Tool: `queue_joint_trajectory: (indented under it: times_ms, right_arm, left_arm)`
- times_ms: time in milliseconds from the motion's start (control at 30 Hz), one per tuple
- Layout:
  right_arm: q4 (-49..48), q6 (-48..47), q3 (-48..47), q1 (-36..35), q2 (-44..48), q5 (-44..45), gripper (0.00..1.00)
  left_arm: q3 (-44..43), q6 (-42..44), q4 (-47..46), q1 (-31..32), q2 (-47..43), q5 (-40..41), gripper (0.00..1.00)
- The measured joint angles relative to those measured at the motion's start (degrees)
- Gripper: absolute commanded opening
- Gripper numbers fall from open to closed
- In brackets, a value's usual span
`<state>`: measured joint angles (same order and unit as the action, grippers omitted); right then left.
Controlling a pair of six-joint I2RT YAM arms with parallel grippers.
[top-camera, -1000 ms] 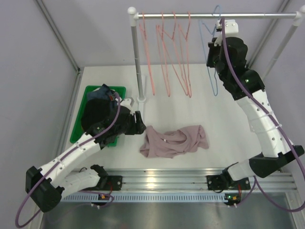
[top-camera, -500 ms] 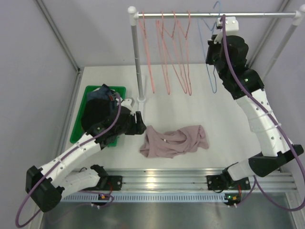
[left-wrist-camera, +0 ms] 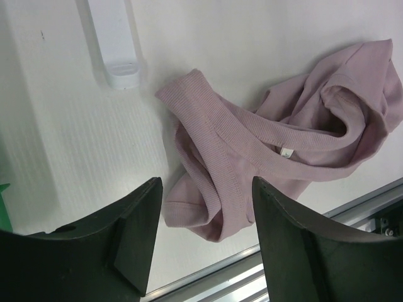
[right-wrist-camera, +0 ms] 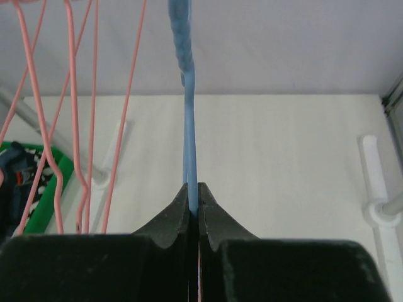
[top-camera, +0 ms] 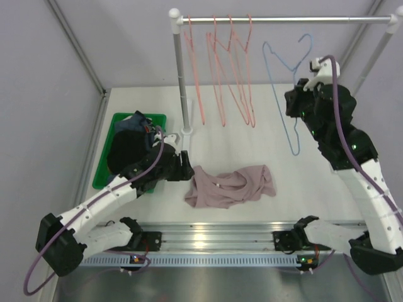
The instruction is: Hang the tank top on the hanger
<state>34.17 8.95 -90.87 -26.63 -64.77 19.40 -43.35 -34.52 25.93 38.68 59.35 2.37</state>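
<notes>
Next, my left gripper grabs the tank top by its strap end near the post foot (left-wrist-camera: 189, 94), leaving the opening for the hanger.
The pink-mauve tank top (top-camera: 230, 185) lies crumpled on the white table in front of the arms. It takes up only part of the left wrist view (left-wrist-camera: 277, 151), with much bare table around it. My left gripper (top-camera: 186, 165) is open just left of it and above it, its jaws either side of the top's near fold (left-wrist-camera: 204, 220), not touching. My right gripper (top-camera: 295, 100) is shut on the light-blue wire hanger (top-camera: 282, 69), which hangs off the rail in the air, its hook near the gripper. In the right wrist view the blue wire (right-wrist-camera: 189, 126) runs up from between the closed fingers (right-wrist-camera: 194, 201).
A clothes rail (top-camera: 283, 20) on white posts spans the back, with several pink wire hangers (top-camera: 220, 69) hanging on it. A green bin (top-camera: 107, 170) of dark clothes sits at the left behind my left arm. The rail's post foot (top-camera: 186, 132) stands near the tank top.
My right gripper has pulled the blue hanger off the rail and moved it down and to the right. The left gripper has shifted slightly toward the tank top.
</notes>
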Motion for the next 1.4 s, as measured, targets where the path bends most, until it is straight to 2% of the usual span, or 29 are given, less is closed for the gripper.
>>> queue_joint_trajectory:
  times_ms: [167,300,467,767,967,1200,1300,1400]
  right_arm:
    - [2.8,6.6,18.5,0.1,14.1,-6.7,0.00]
    - [6.1,12.0,31.7,0.0,22.5,-14.1,0.00]
    - [8.1,15.7,39.3,-0.5,27.1,-19.2,0.00]
    - [8.6,17.7,43.2,-0.6,31.8,-24.7,0.00]
    - [8.7,17.6,43.3,-0.6,31.9,-26.2,0.00]
    - [8.7,16.9,43.9,-0.6,32.5,-27.1,0.00]
    - [8.8,16.7,44.4,-0.6,32.5,-27.5,0.00]
    - [8.8,16.7,44.9,-0.6,33.0,-27.8,0.00]
  left_arm:
    - [1.1,-3.8,-1.8,0.3,3.0,0.4,0.61]
    - [1.1,-7.8,-3.0,1.4,6.0,4.0,0.57]
    - [0.2,-14.2,-3.1,2.1,10.8,10.6,0.58]
    - [-11.1,-21.5,-0.8,7.4,21.8,21.2,0.59]
    - [-16.6,-24.2,1.9,8.7,30.7,24.0,0.58]
    - [-17.4,-25.5,4.9,9.5,35.7,24.5,0.57]
    - [-18.1,-25.6,5.4,9.9,36.8,24.6,0.53]
    - [-18.5,-25.7,5.5,10.2,37.7,24.7,0.43]
